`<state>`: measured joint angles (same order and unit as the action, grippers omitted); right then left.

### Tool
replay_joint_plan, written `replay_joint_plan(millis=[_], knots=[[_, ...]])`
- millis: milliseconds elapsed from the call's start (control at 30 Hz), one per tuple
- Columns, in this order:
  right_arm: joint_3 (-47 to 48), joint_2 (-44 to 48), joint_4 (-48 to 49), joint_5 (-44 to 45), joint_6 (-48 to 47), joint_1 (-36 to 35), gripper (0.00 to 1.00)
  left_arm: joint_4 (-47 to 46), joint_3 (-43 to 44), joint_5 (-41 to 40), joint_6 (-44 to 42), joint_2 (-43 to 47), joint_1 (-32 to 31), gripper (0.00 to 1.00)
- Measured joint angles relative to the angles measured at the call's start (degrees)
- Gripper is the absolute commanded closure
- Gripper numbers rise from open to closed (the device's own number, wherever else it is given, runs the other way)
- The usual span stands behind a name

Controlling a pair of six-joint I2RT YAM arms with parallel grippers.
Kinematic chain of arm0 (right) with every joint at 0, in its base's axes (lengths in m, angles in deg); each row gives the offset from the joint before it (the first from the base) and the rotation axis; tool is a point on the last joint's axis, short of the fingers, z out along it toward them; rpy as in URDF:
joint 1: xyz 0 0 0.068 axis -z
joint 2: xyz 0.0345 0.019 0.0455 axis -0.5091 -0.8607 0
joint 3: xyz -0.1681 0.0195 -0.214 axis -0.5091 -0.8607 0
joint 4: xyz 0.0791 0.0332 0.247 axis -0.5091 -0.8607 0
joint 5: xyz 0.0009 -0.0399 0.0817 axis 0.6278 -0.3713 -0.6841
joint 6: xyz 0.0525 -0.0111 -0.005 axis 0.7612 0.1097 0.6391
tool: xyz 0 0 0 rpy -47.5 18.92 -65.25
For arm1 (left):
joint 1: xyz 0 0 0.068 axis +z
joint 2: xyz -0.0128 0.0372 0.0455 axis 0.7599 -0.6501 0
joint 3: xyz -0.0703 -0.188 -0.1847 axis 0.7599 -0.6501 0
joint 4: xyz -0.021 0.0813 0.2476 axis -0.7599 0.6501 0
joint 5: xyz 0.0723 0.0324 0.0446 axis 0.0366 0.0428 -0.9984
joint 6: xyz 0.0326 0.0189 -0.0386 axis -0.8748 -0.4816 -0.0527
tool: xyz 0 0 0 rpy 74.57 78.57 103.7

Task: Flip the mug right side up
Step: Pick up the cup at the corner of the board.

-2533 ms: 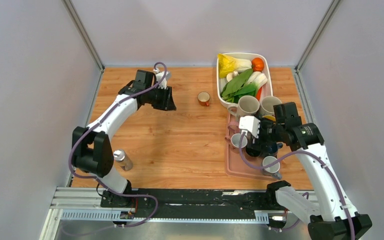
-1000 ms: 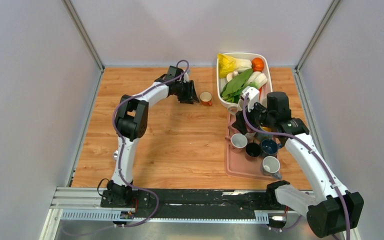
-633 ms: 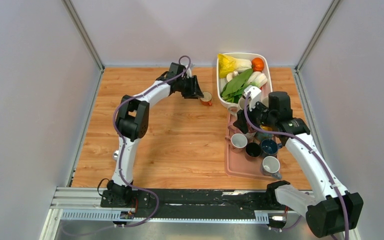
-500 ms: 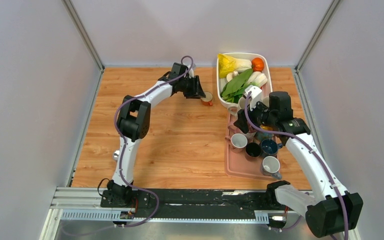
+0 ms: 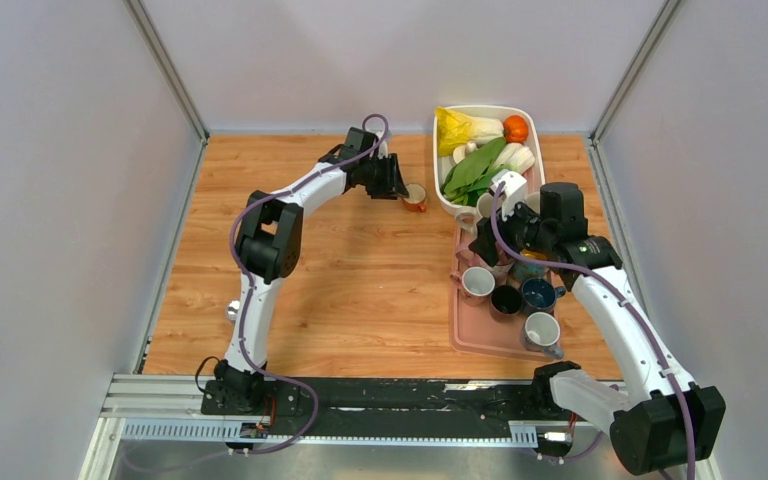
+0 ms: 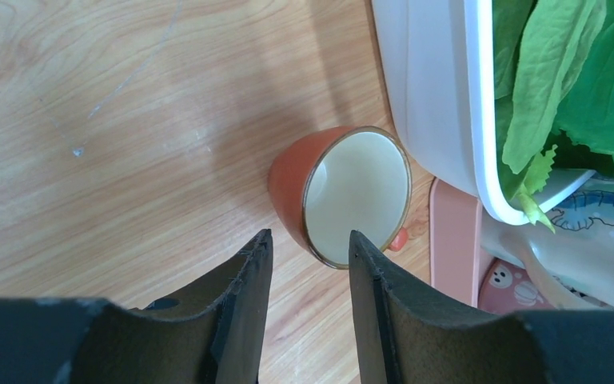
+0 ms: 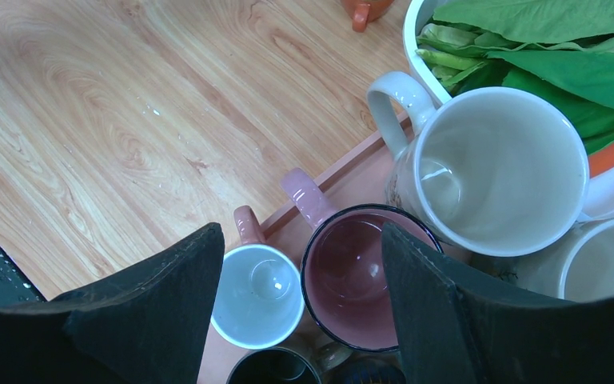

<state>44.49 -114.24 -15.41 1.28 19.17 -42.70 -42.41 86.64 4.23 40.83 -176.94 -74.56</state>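
Note:
The mug's base should stay free to set the mug upright, so my left gripper needs to grab the orange mug's near rim [image 5: 407, 194] [image 6: 313, 245] next, with one finger inside.
The orange mug [image 5: 413, 196] with a cream inside rests on the wooden table beside the white bin. In the left wrist view its mouth [image 6: 360, 196] is tipped toward the camera and a bit of handle shows at its lower right. My left gripper [image 6: 310, 238] is open, its fingertips just past the mug's near rim, which shows between them, and not yet closed on it. In the top view the left gripper [image 5: 392, 182] sits just left of the mug. My right gripper [image 7: 302, 236] hangs open over the mugs on the pink tray [image 7: 344, 172], holding nothing. The orange mug [image 7: 364, 10] shows at that view's top edge.
A white bin [image 5: 440, 150] of leafy vegetables stands at the back right, its wall [image 6: 432, 96] close to the mug. The pink tray [image 5: 470, 335] holds several upright mugs. A small silver bottle [image 5: 232, 310] lies near the left arm's lower link.
My left gripper swung from the back left across to the mug and crept up to it over the last second. My right gripper moved toward the back of the tray, then held still.

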Motion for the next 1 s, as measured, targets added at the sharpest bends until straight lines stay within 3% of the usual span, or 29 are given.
replay_joint_plan(millis=[200,367,533,667,1000], knots=[[0.0,0.0,0.0,0.0,0.2,0.3,0.25,0.4,0.0,-0.9,-0.4,-0.3,0.0,0.54],[0.0,0.0,0.0,0.0,0.2,0.3,0.25,0.5,0.7,-1.0,-1.1,-1.6,-0.1,0.62],[0.0,0.0,0.0,0.0,0.2,0.3,0.25,0.6,1.2,-0.9,-2.7,-2.6,-0.2,0.86],[0.0,0.0,0.3,0.0,0.2,0.4,0.25,1.7,1.2,-0.7,-4.9,-2.7,-0.3,0.99],[0.0,0.2,0.9,0.0,0.2,0.5,0.25,7.5,-0.2,3.7,-12.5,0.4,0.5,1.00]])
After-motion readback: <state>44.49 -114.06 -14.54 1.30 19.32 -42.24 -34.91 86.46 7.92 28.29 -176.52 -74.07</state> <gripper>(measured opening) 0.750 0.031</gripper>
